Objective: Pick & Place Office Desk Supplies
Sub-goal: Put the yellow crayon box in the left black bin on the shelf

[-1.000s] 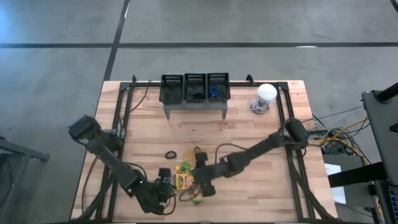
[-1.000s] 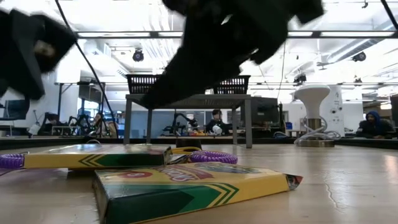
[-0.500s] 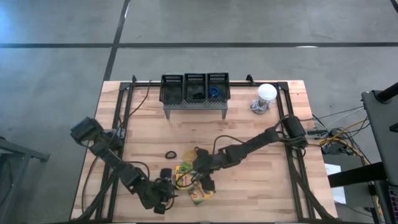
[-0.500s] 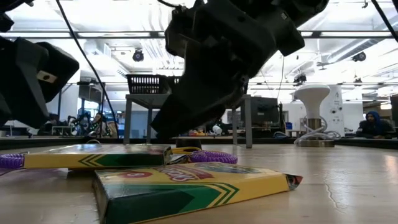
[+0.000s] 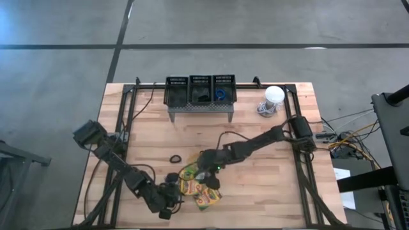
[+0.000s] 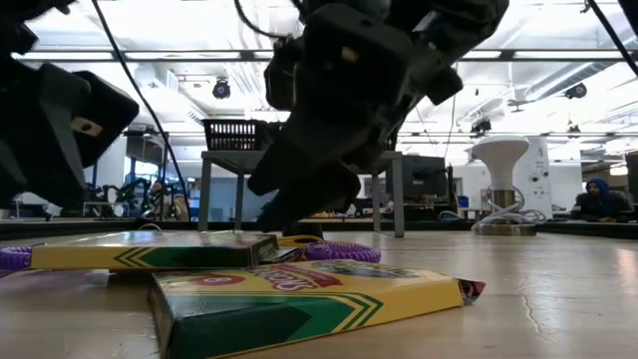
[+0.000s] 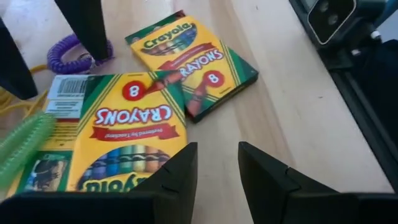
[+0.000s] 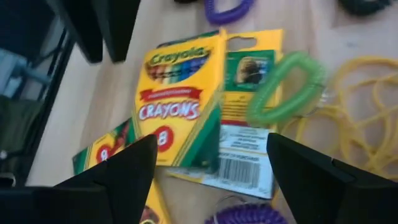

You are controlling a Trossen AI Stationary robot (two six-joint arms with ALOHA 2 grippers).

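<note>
My right gripper picks up the crayon box by its green bottom end (image 8: 186, 155) next, to put the box into a mesh bin.
Two yellow-and-green crayon boxes (image 5: 189, 186) (image 5: 205, 199) lie flat near the table's front, among purple (image 7: 78, 53), green (image 8: 286, 87) and yellow (image 8: 354, 118) coiled loops. A black loop (image 5: 174, 158) lies farther back. My right gripper (image 5: 206, 179) hovers wide open just above one box (image 8: 180, 118) and the green loop. My left gripper (image 5: 172, 195) is open with a narrow gap, left of the boxes, pointing at them (image 7: 130, 137). Three black mesh bins (image 5: 200, 91) stand on the grey stand at the back; the right bin holds a blue loop (image 5: 220, 94).
A white ball-like object with a cable (image 5: 273, 96) stands at the back right. Black frame rails (image 5: 125, 121) run along the table's left and right sides. Bare wood lies between the stand and the pile, and right of the pile.
My right gripper has gone a little toward the far edge and come down over the crayon boxes and loops. My left gripper has drawn back toward the near edge.
</note>
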